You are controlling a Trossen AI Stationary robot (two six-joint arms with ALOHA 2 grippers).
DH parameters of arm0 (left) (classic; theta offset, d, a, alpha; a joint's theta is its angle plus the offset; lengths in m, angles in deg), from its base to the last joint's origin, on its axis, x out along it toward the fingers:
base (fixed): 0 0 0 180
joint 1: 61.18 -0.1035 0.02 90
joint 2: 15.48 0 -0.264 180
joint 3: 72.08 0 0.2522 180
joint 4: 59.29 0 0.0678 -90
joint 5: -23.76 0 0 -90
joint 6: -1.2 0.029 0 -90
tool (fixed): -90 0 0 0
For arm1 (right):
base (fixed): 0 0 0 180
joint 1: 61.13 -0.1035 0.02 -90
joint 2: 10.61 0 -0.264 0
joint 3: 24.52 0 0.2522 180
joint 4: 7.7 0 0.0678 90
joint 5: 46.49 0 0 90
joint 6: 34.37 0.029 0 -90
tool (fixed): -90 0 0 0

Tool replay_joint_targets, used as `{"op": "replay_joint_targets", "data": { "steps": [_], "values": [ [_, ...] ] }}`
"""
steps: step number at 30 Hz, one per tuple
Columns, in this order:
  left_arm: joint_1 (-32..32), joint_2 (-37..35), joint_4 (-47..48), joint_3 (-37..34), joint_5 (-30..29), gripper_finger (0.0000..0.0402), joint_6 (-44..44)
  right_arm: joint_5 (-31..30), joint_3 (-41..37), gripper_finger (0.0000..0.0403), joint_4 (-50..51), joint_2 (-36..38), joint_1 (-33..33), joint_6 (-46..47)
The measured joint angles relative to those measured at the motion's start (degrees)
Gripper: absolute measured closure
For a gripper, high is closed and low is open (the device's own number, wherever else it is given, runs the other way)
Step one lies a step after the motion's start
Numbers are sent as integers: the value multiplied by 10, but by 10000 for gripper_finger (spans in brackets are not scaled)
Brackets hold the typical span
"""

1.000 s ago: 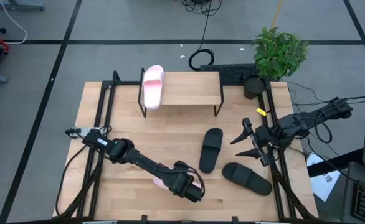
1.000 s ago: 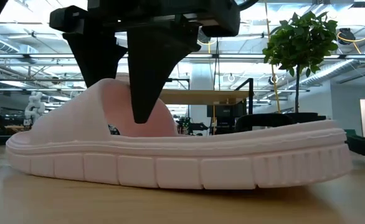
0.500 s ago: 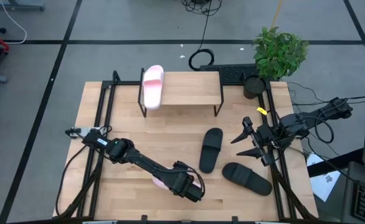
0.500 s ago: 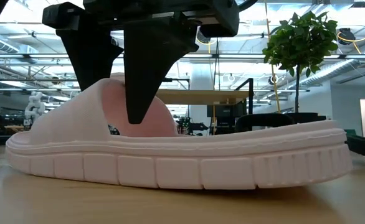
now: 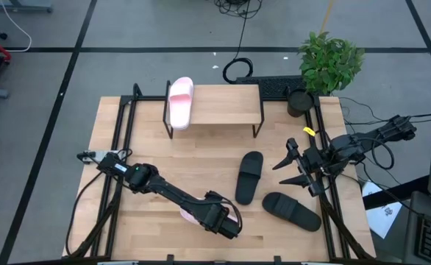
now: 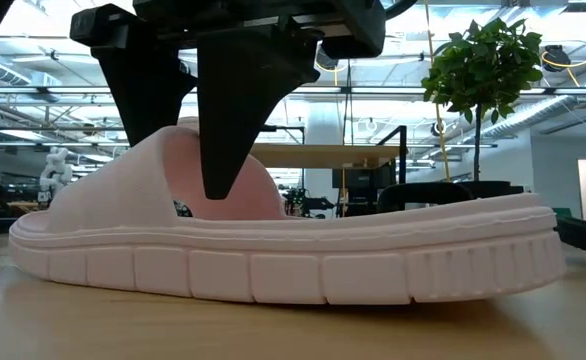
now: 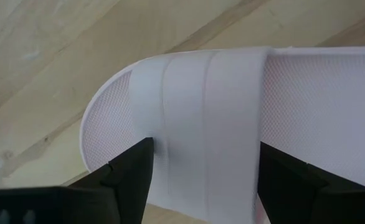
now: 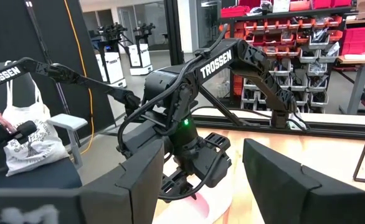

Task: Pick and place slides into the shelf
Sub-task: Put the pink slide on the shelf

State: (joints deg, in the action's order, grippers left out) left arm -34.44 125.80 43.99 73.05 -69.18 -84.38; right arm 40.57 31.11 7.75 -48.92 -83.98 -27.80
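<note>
My left gripper should close on the pale pink slide now. My fingers reach down on either side of the strap's heel-side edge.
One pale pink slide lies flat on its sole near the table's near edge, mostly hidden under my left gripper in the high view. That gripper is open and points down, one finger toeward of the slide's broad strap and one heelward. The other pink slide rests on the left end of the shelf. Two black slides lie on the tabletop to the right. My right gripper hangs open above the table's right side, beside the black slides. My left gripper comes from above, its fingers standing across the pink slide's strap, one finger on the heel side and the other on the toe side. Whether either finger touches the strap, I cannot tell. The slide lies flat on the table.
A potted plant stands at the table's far right corner. Black frame rails run along the left and right table edges. Bare tabletop lies between the shelf and the slides.
My left gripper has shifted slightly toward the table's left, along the pink slide toward its toe end, and then kept still. The slide has stayed where it was.
</note>
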Motion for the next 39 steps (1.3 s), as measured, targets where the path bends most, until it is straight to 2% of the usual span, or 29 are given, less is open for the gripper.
{"op": "replay_joint_targets", "data": {
  "steps": [23, 28, 36, 39],
  "values": [
    [-2, 0, 4, 0, 1, 158, -2, 0, 0, 193, 0, 0, 0, -2],
    [-2, 0, 4, 1, -1, 214, -1, 0, 0, 193, 1, 0, 0, -3],
    [-2, 0, 6, 1, -1, 371, 5, 0, 0, 193, 1, 0, 0, -9],
    [-2, -3, 7, 1, 8, 392, 23, 0, 0, 193, 1, 0, 0, -17]
  ]
}}
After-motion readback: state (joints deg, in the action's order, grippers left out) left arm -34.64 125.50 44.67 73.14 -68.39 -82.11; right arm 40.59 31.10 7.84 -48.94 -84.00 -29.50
